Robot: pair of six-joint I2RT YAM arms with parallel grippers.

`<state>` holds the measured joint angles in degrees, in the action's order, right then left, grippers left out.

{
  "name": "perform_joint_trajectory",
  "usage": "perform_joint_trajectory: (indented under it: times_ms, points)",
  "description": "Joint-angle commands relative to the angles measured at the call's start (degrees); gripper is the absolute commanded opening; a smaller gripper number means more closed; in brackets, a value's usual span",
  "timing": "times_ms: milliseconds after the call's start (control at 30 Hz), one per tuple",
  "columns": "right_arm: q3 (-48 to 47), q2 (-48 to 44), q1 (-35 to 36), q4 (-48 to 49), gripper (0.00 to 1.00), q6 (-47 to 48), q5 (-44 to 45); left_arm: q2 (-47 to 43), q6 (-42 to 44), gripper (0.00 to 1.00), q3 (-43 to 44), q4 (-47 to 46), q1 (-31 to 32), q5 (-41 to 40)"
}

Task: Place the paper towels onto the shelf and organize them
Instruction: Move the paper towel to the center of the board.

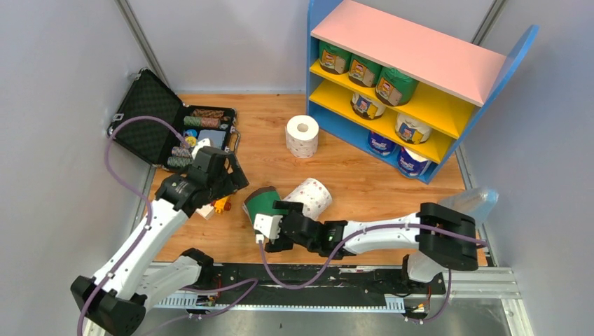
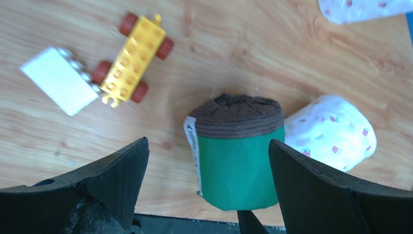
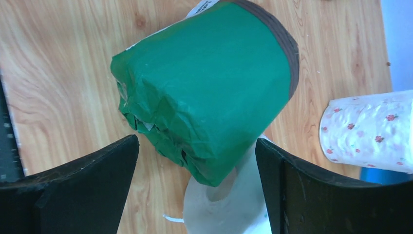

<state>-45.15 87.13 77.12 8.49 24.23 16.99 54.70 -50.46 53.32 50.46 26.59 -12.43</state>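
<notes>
I will reach for the green-wrapped roll with my right gripper and grab its crumpled wrapper end (image 1: 253, 215). Its brown end will stay free to stand on the shelf (image 1: 413, 49).
A green-wrapped roll (image 1: 261, 204) lies tilted at the table's near middle, its brown end up in the left wrist view (image 2: 236, 161). In the right wrist view it (image 3: 204, 83) partly hides the end of a white roll (image 3: 229, 207). My right gripper (image 1: 274, 225) is open, its fingers either side of the green roll's crumpled end (image 3: 196, 141). My left gripper (image 1: 235, 180) is open and empty, hovering left of the green roll (image 2: 208, 142). The white roll (image 1: 309, 198) lies beside it and another (image 1: 302, 135) stands farther back. The shelf (image 1: 413, 49) holds several rolls.
An open black case (image 1: 150, 115) with small items sits at the far left. A yellow toy car (image 2: 130, 58) and a white block (image 2: 61, 80) lie by the left gripper. The table's black front rail (image 1: 315, 280) runs along the near edge.
</notes>
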Motion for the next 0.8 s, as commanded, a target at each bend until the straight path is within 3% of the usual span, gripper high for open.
perform_joint_trajectory:
  times_ms: [0, 267, 367, 500, 633, 767]
  points:
    - [-3.6, 4.8, 1.9, 6.3, 0.92, 10.1, 9.1, -4.3, 5.4, 1.0, 5.4, 4.7, 0.0, -14.1]
    - [-4.1, 11.8, 2.5, 17.4, 0.9, 19.0, 15.9, -10.3, 12.8, 1.0, 7.8, 4.9, 0.0, -28.0]
    - [-5.4, 14.2, 2.5, 18.1, 0.85, 19.9, 16.8, -11.8, 16.3, 1.0, 7.9, 3.9, 0.0, -31.3]
    - [-6.8, 15.1, 2.5, 17.5, 0.68, 19.6, 15.6, -13.0, 20.4, 1.0, 7.4, 2.2, 0.0, -36.0]
    - [-7.9, 14.5, 2.2, 16.6, 0.34, 18.5, 14.6, -14.5, 22.5, 1.0, 6.0, 0.0, 0.0, -40.2]
    - [-9.7, 12.9, 1.0, 12.2, 0.29, 14.1, 11.8, -16.7, 23.3, 1.0, 3.0, -3.0, 0.0, -41.9]
